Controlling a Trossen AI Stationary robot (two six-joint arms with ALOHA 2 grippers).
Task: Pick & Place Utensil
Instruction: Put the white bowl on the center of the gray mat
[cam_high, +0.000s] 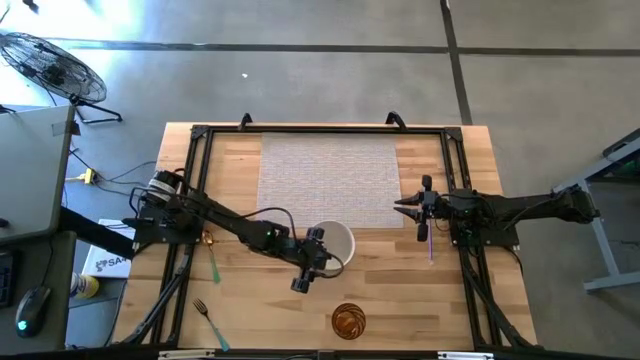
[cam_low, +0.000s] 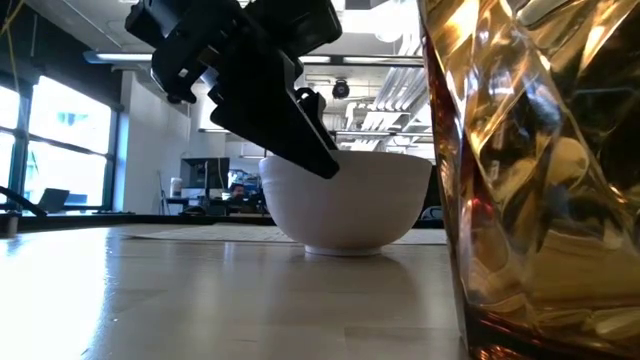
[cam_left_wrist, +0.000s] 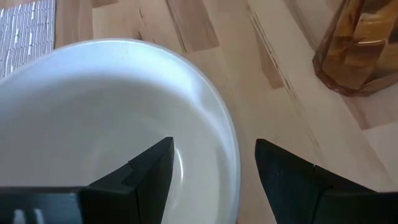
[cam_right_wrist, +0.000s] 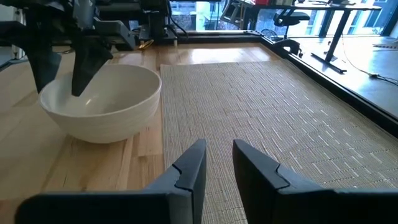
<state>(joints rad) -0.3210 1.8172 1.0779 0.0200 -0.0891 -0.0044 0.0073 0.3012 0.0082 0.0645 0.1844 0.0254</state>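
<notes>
The fingers reach down astride the white bowl's rim (cam_left_wrist: 236, 158), one along the bowl's inside (cam_left_wrist: 200, 146). It is now time for my left gripper to close on the bowl.
A white bowl (cam_high: 338, 238) stands on the wooden table just near of the woven placemat (cam_high: 330, 180). My left gripper (cam_left_wrist: 213, 146) is open and hangs over the bowl's near-right rim (cam_left_wrist: 233, 158), one finger above the inside and one outside it. My right gripper (cam_right_wrist: 219, 149) is open by a narrow gap, empty, and hovers low over the placemat's right edge (cam_right_wrist: 280, 106), pointing left toward the bowl (cam_right_wrist: 102, 102). A purple-handled utensil (cam_high: 429, 243) lies on the table under the right arm. A green-handled utensil (cam_high: 213, 262) and a teal-handled fork (cam_high: 207, 314) lie at the near left.
An amber faceted glass (cam_high: 348, 321) stands near the table's near edge, just near of the bowl and the left gripper; it fills the right of the low view (cam_low: 540, 180). A black frame (cam_high: 196, 150) runs round the table. Bare wood lies between the bowl and the right arm.
</notes>
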